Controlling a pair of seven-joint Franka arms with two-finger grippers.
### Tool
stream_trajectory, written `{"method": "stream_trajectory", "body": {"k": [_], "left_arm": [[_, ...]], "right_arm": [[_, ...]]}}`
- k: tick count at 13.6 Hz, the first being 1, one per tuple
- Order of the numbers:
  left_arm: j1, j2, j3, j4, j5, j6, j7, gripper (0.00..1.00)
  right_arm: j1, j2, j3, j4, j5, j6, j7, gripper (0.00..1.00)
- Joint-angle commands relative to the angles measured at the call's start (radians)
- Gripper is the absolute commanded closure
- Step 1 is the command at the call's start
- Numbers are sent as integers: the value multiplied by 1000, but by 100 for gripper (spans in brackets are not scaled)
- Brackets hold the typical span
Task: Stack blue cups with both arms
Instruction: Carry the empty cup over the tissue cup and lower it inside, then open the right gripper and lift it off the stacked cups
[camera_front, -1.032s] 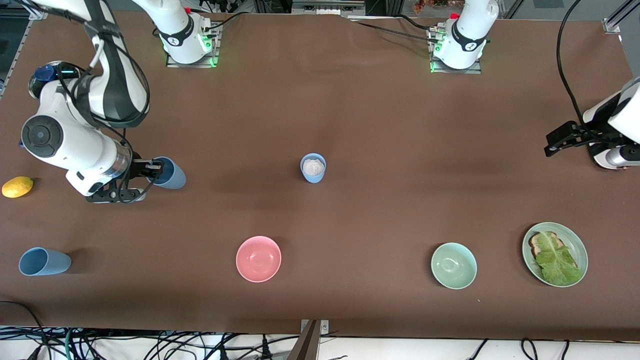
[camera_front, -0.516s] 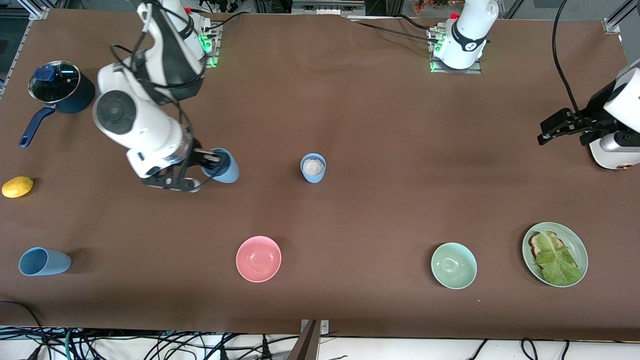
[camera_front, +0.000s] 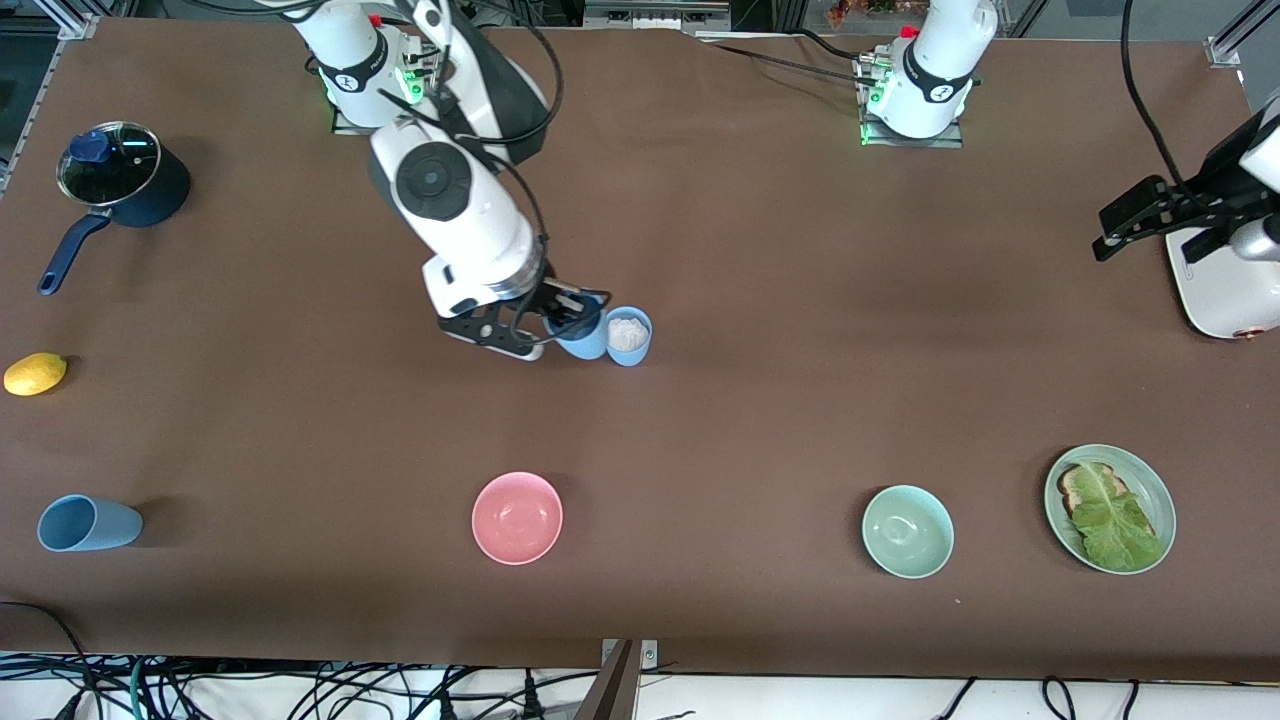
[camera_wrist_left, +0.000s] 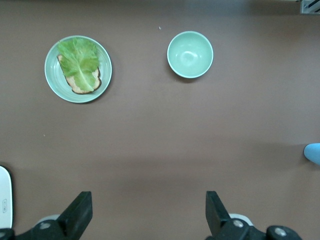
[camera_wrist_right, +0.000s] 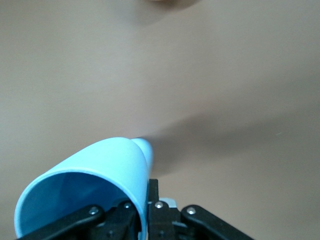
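I need to move the held cup about 5 cm across, over the standing cup's opening, and lower it about 7 cm with my right gripper before releasing it, as it hangs beside the standing cup, short of that opening.
A light blue cup (camera_front: 629, 337) with a whitish inside stands upright mid-table. My right gripper (camera_front: 568, 314) is shut on the rim wall of a second blue cup (camera_front: 585, 338), one finger inside and one outside. That cup hangs tilted just beside the standing one, on the right arm's side. In the right wrist view the held cup (camera_wrist_right: 100, 170) shows at the lower left over my right gripper (camera_wrist_right: 145, 200). My left gripper (camera_front: 1108, 235) waits open and empty at the left arm's end of the table, and in its own view the left gripper (camera_wrist_left: 147, 202) holds nothing.
A third blue cup (camera_front: 88, 523) stands upright near the front edge at the right arm's end. A navy lidded pot (camera_front: 120, 185) and a lemon (camera_front: 35, 373) sit there too. A pink bowl (camera_front: 517, 517), green bowl (camera_front: 907, 531) and lettuce-toast plate (camera_front: 1152, 478) line the front.
My right arm has carried the held cup from the right arm's end of the table to beside the standing cup. The left gripper has shifted slightly at its end.
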Motion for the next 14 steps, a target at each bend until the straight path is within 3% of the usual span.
{"method": "stream_trajectory", "body": {"k": [1,3,8,14], "left_arm": [[-2,0,3,46,15,-33,21,0],[6,6,5,46,15,-33,21,0],[9,61,5,45,15,-36,22,0],[-2,80,3,39,15,-34,27,0]], "right_arm": [[56,89,-7,110,-13,-18,58,100],[76,98,-7,104,-75,-31,58,100],[103,143,-7,101,-127,-31,58,100],[108,144,-7,98,-130,-50,55,100]]}}
